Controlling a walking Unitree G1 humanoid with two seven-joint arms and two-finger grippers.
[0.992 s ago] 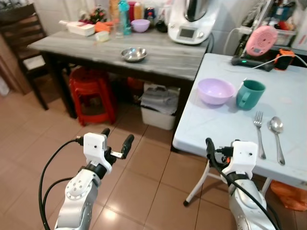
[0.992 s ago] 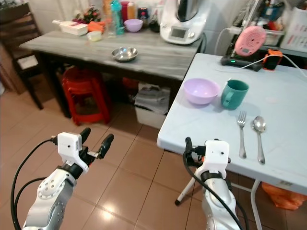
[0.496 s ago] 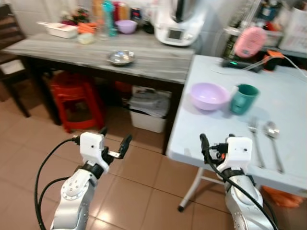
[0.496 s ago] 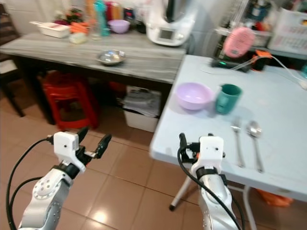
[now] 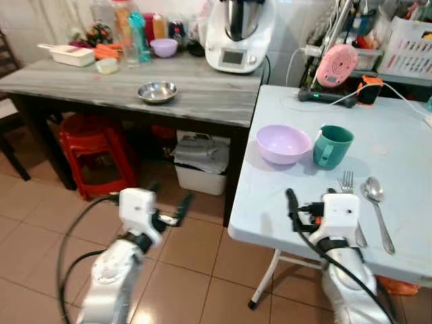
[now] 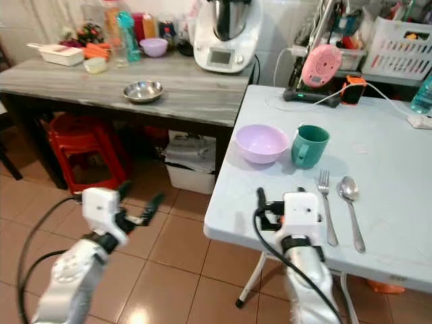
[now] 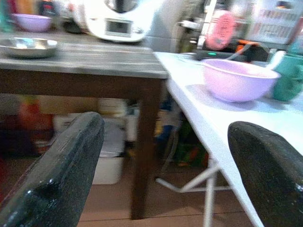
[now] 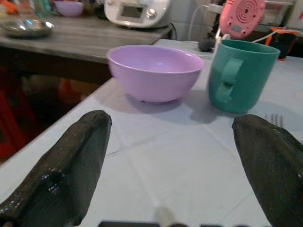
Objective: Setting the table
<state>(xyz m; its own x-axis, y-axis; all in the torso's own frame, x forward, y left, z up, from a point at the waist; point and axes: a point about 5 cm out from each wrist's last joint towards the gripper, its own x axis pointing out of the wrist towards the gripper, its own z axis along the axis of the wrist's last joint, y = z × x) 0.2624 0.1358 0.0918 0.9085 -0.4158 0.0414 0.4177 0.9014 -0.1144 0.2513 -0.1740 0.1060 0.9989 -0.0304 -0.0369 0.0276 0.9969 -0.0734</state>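
I will set the table with the purple bowl, so my right gripper will grab it next by its rim (image 5: 268,152) (image 8: 118,59).
On the white folding table (image 5: 405,155) stand a lilac bowl (image 5: 283,143) and a green mug (image 5: 333,146) side by side. Nearer to me lie a fork (image 5: 348,196) and a spoon (image 5: 376,202). My right gripper (image 5: 312,206) hovers open over the table's near edge, just left of the fork's handle. In the right wrist view the bowl (image 8: 154,71) and mug (image 8: 241,73) lie straight ahead between the wide-apart fingers. My left gripper (image 5: 167,202) hangs open over the floor, left of the table, holding nothing.
A grey wooden side table (image 5: 202,94) stands to the left, carrying a steel bowl (image 5: 157,91), a food processor (image 5: 233,34), bottles and a small lilac bowl (image 5: 164,46). Red stools (image 5: 94,152) and a white bin (image 5: 200,162) sit beneath it. A pink device (image 5: 337,64) and cables crowd the white table's far edge.
The whole picture has shifted: the camera has come nearer and turned towards the white table. My right gripper now reaches over the table's edge. Both grippers stay open.
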